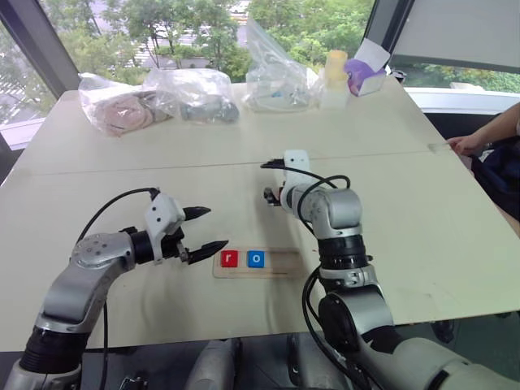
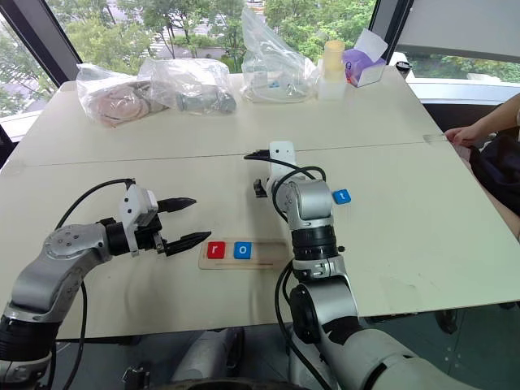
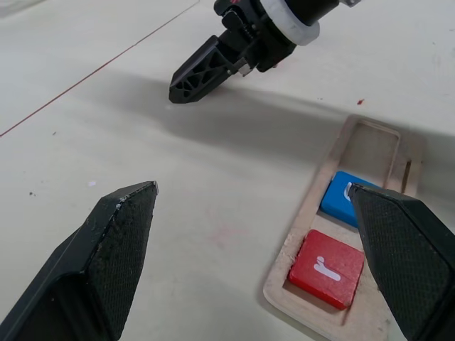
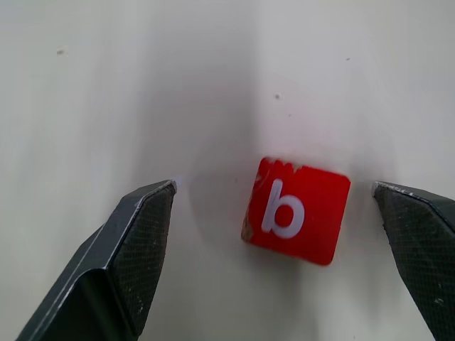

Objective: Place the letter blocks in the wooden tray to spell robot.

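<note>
My fingertips reach down on either side of the red b block (image 4: 296,211) in the right wrist view, so closing my right gripper now would catch the block.
The wooden tray (image 1: 284,262) lies near the table's front edge. A red r block (image 1: 229,258) and a blue o block (image 1: 257,259) sit side by side in its left end. My left gripper (image 1: 213,227) hovers open just left of the tray, holding nothing. My right gripper (image 4: 274,185) points down at the table behind the tray, open. A red b block (image 4: 295,209) lies flat on the table between its fingers, apart from both. A blue t block (image 2: 342,196) lies right of the right wrist.
Several clear plastic bags (image 1: 191,93) line the table's far edge, with a pale bottle (image 1: 335,73) and a purple box (image 1: 364,75) to their right. A person's hand (image 1: 469,144) rests on the table's right edge. A seam (image 1: 162,168) crosses the tabletop.
</note>
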